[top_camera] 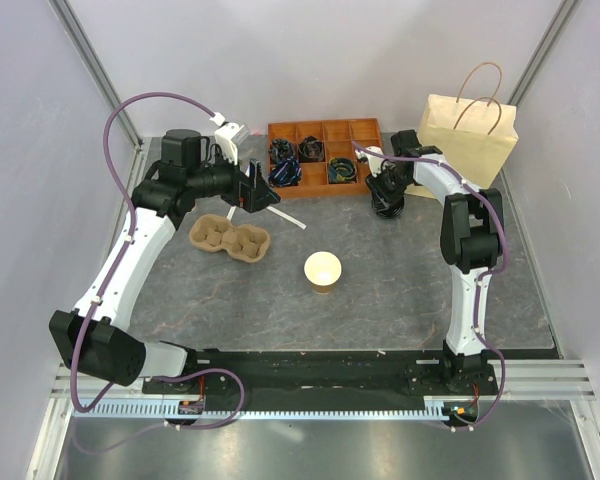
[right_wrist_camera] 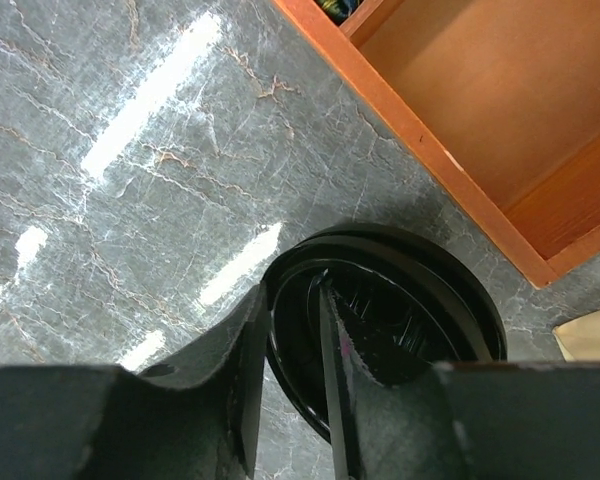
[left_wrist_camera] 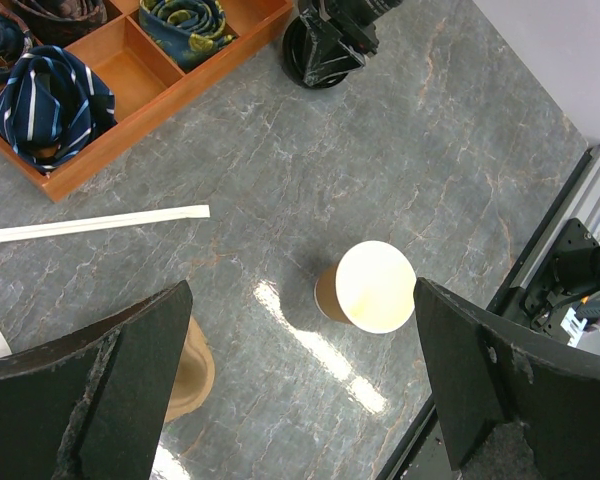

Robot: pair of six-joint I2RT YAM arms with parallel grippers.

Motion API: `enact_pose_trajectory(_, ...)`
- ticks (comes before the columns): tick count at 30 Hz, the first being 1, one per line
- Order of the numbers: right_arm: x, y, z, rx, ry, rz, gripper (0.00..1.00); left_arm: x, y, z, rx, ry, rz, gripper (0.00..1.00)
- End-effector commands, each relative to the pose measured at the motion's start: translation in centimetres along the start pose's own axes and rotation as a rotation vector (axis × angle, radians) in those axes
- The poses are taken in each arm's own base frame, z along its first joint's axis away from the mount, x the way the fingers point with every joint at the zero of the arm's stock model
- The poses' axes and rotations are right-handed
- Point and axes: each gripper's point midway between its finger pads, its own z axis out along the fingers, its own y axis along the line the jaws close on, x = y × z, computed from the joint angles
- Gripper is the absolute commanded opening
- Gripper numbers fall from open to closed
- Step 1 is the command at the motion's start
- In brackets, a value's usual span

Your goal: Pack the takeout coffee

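The lid has its rim (top_camera: 377, 209) (right_wrist_camera: 280, 322) between my fingers, one inside and one outside. My right gripper needs to close on the lid now, and it would hold the lid.
The takeout coffee's brown paper cup (top_camera: 323, 270) stands upright mid-table with its cream inside showing and no lid on it; it also shows in the left wrist view (left_wrist_camera: 375, 287). Its round black lid (top_camera: 384, 209) (right_wrist_camera: 420, 290) lies apart, near the orange tray. My right gripper (top_camera: 385, 192) (right_wrist_camera: 292, 290) is down on the lid, one finger outside the rim and one inside, the jaws narrowed with a small gap still showing. My left gripper (top_camera: 263, 197) (left_wrist_camera: 302, 290) hovers wide open and holds nothing, above the table between the cup and the carrier.
A tan pulp cup carrier (top_camera: 230, 238) (left_wrist_camera: 192, 372) lies left of the cup. An orange compartment tray (top_camera: 325, 124) holding rolled ties sits at the back. A kraft paper bag (top_camera: 468, 140) stands back right. A paper-wrapped straw (top_camera: 288, 220) (left_wrist_camera: 90, 222) lies near the tray.
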Motion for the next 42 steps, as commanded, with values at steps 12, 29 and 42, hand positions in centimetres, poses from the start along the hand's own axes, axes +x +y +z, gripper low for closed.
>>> enact_pose_trajectory(12, -2.2, 0.5, -1.0, -0.005, -0.056, -0.014, 0.47, -2.0, -0.5, -0.4, 0.014, -0.056, 0.037, 1.0)
enact_pose_trajectory(29, -3.4, 0.7, -2.9, 0.022, -0.089, -0.014, 0.02, -2.0, -0.7, -0.6, 0.016, -0.061, 0.037, 1.0)
enact_pose_trajectory(42, -5.0, 5.1, -8.1, -0.078, -0.194, -0.074, 0.0, 0.4, -0.5, 2.8, 0.101, -0.003, -0.23, 0.94)
